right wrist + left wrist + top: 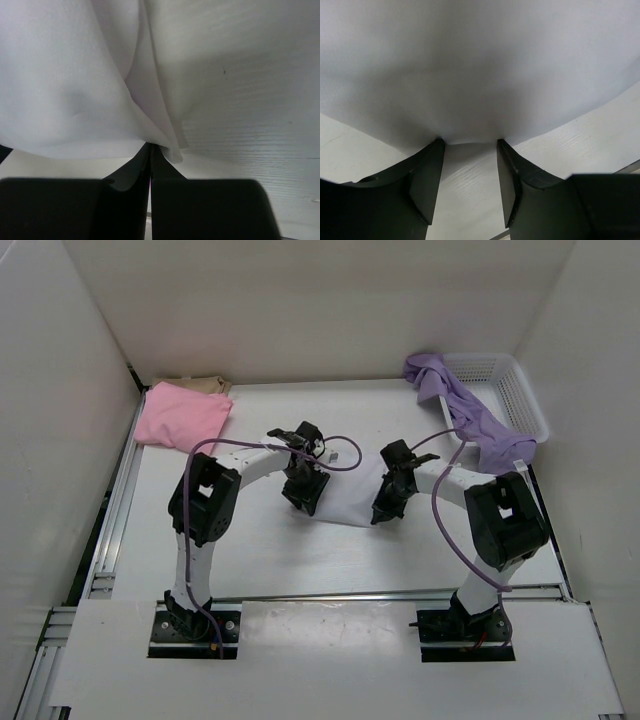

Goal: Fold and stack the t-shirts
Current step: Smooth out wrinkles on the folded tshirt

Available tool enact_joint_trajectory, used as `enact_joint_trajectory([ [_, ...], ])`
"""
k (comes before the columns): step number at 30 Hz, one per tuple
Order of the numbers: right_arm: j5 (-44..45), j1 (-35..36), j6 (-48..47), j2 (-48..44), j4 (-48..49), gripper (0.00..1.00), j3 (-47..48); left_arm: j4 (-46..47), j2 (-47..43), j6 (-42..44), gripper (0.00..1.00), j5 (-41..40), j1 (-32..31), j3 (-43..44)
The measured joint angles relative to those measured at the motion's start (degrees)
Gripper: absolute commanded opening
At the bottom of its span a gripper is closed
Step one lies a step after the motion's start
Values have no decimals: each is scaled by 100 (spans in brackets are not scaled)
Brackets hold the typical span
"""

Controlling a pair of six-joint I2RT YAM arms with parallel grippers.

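The left gripper needs to pull the white t-shirt over to the pink t-shirt and stack it there, so next it needs to grab the white t-shirt's edge (309, 515) (472, 143) nearest the pink t-shirt.
The white t-shirt (346, 502) lies on the table between my two grippers. My left gripper (304, 498) is at its left edge. In the left wrist view the left gripper (470, 143) is open, its fingertips touching the white t-shirt's edge (480, 75), with bare table between them. My right gripper (384, 506) is shut on the shirt's right edge; in the right wrist view the right gripper (151, 146) pinches a fold of the white cloth (75, 100). The pink t-shirt (182, 418) lies folded at the back left, on the tan-beige t-shirt (198, 385). The lavender t-shirt (470, 412) hangs over the basket.
A white mesh basket (512, 390) stands at the back right. White walls close in the table on the left, back and right. Metal rails (112, 510) run along the left edge and in front of the arm bases.
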Motion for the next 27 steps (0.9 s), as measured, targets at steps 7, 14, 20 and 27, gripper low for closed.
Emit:
enact_joint_trajectory([
  [7,350,-55,-431,0,-225,0,210,-83,-442,4,68,-37,57,-146],
  [14,662,-55,-881,-286,-715,2,649,-133,-1016,22,78,44,713,385],
  [20,682,-55,-1012,-219,-752,3,909,-173,-33,17,81,396,1191,1110],
  [27,699,-55,-1010,-140,-826,3,892,-457,861,-4,82,1344,1147,1340],
])
